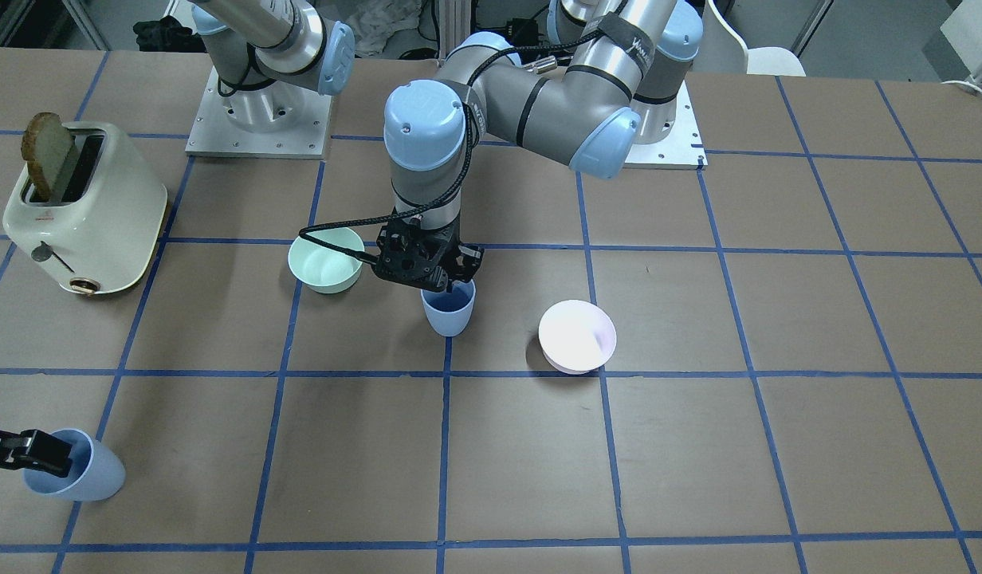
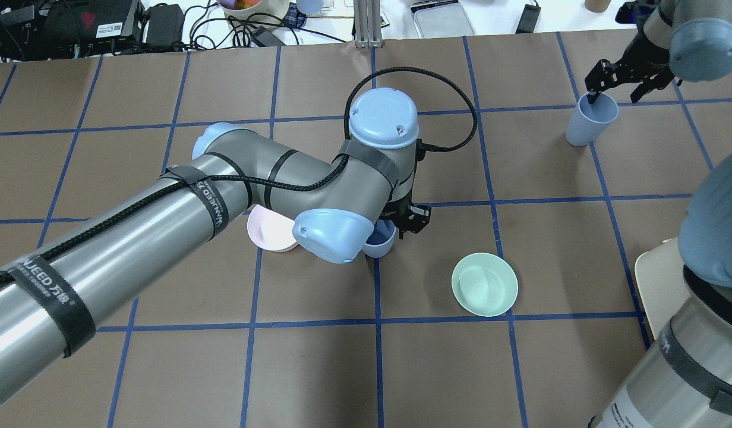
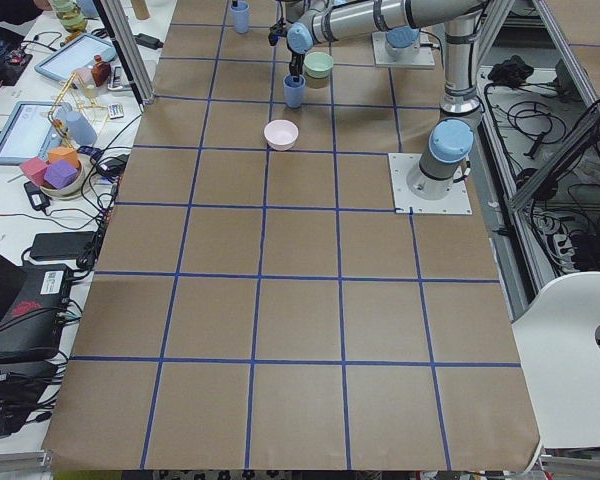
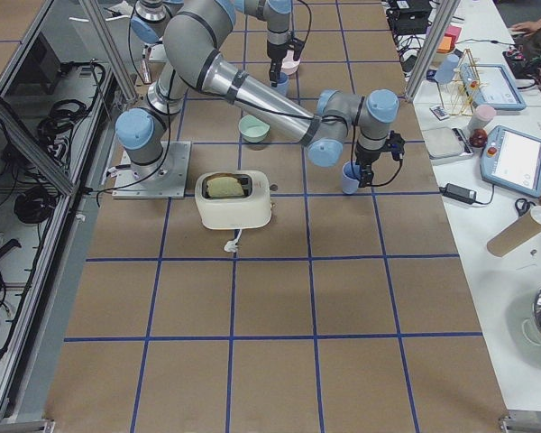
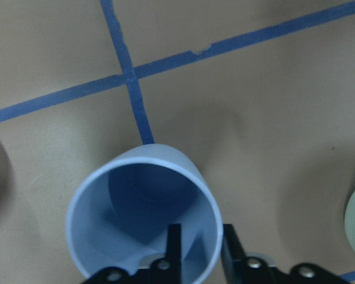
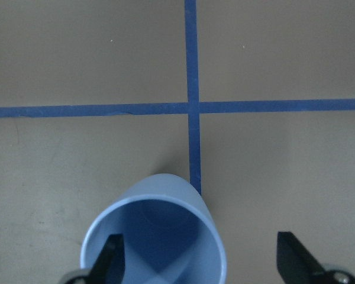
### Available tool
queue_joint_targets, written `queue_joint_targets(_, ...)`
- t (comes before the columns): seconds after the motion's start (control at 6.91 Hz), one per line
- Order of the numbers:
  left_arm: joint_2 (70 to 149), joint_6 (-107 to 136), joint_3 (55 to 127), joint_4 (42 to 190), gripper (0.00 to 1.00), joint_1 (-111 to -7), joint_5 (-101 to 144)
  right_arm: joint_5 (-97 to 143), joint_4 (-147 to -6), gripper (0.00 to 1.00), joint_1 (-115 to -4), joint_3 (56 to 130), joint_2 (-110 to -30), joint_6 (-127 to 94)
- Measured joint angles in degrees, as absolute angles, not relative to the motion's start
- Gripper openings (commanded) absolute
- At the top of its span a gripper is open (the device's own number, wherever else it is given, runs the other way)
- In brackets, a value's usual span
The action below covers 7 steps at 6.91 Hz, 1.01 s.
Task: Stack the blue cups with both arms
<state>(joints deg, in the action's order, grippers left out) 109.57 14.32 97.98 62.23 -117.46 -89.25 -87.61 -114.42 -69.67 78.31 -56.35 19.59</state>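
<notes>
The robot's right gripper needs to stack the second blue cup into the middle cup, so it should grab the second cup by its rim (image 6: 216, 236) next.
One blue cup (image 1: 449, 309) stands upright near the table's middle, between the two bowls. My left gripper (image 1: 451, 281) comes down on it from above. In the left wrist view the left gripper (image 5: 201, 236) is shut on the cup's (image 5: 142, 219) rim, one finger inside and one outside. The second blue cup (image 2: 589, 122) stands at the far right of the overhead view. My right gripper (image 2: 603, 95) is over it. In the right wrist view the right gripper (image 6: 201, 248) is open wide, one finger inside this cup (image 6: 157, 236) and one well outside it.
A mint-green bowl (image 1: 326, 260) sits just beside the middle cup, and a pale pink-white bowl (image 1: 577, 336) sits on its other side. A cream toaster (image 1: 84, 211) with a slice of bread stands near the right arm's side of the table.
</notes>
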Motion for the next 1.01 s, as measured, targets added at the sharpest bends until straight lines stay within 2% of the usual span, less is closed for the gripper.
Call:
queue_joint_targets(0.14, 108.7, 14.3, 96.3, 64.0, 1.00, -115.5, -89.3, -87.9, -114.3, 0.36, -69.6, 79.0, -56.3, 19.8)
queue_joint_targets(0.29, 108.2, 14.0, 92.9, 67.8, 1.00, -112.5, -89.2, -88.0, -114.4, 0.15, -69.6, 79.3, -56.3, 19.9)
queue_joint_targets(0.58, 107.3, 12.7, 86.3, 76.0, 1.00, -106.5, -89.1, -87.9, -114.6, 0.03, -69.6, 79.5, -56.2, 19.9)
queue_joint_targets(1.01, 100.7, 10.6, 80.8, 87.0, 1.00, -102.7, -89.3, -87.9, -114.4, 0.00, -69.7, 79.3, -57.0, 19.7)
